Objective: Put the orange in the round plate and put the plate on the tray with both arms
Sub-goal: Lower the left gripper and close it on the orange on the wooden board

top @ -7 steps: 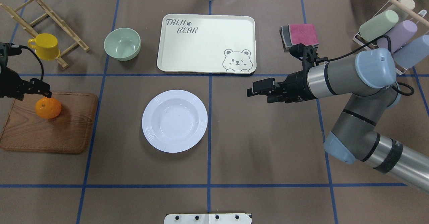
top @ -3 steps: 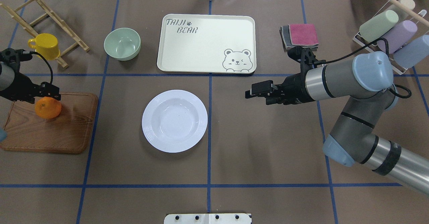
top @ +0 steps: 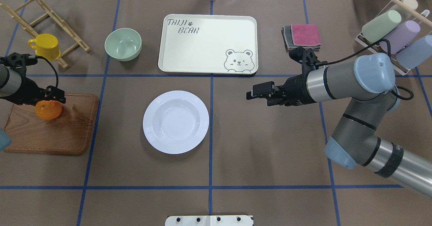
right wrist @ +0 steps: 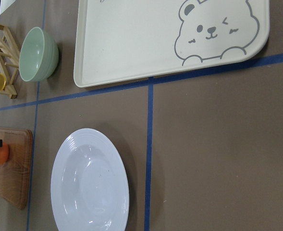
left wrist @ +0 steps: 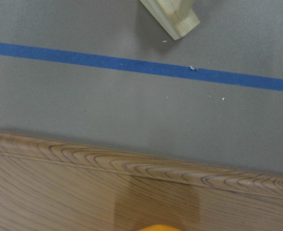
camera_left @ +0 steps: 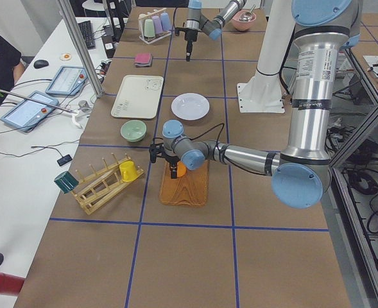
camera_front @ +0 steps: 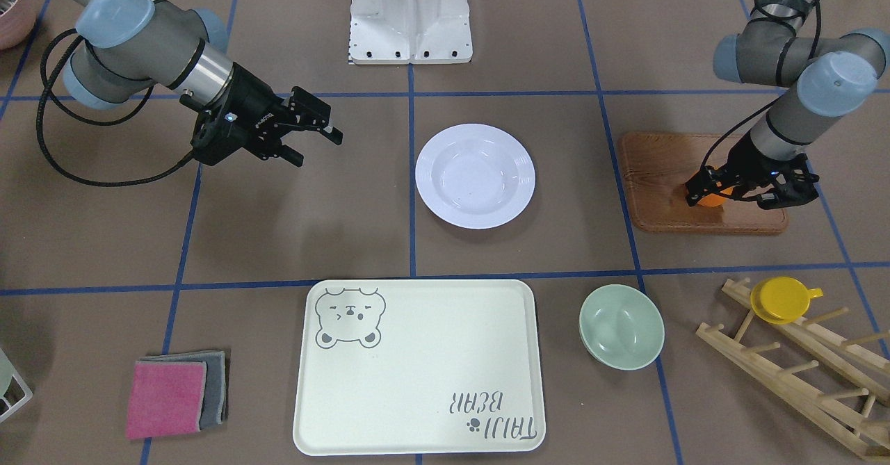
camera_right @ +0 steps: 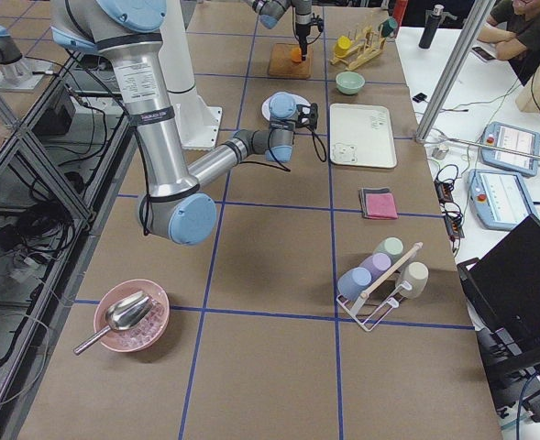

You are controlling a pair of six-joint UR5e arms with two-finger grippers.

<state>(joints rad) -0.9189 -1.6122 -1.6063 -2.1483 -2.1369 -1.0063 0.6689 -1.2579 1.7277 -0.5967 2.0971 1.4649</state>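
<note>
The robot's left gripper should next take the orange by its two opposite sides and place the orange [camera_front: 713, 199] in the round plate [camera_front: 475, 176].
The orange [top: 49, 111] rests on the brown wooden board [top: 67, 131] at the table's left. My left gripper [top: 50, 99] hangs over it and is open, its fingers [camera_front: 697, 190] spread to either side of the orange [camera_front: 713, 199]. It partly hides the fruit. Only a sliver of orange [left wrist: 160, 228] shows in the left wrist view. The white round plate [top: 175, 122] sits empty at mid-table. Behind it lies the cream bear tray [top: 202, 47], also empty. My right gripper [top: 256, 97] hovers open and empty to the right of the plate, pointing toward it.
A pale-green bowl [top: 123, 44] stands left of the tray. A yellow cup [top: 45, 46] hangs on a wooden rack [top: 50, 16] at the far left. Folded pink and grey cloths [top: 302, 35] and a rack of pastel cups [top: 391, 30] are at the far right.
My left gripper has come down over the orange. The right arm has edged slightly toward the plate. The orange and plate have not moved.
</note>
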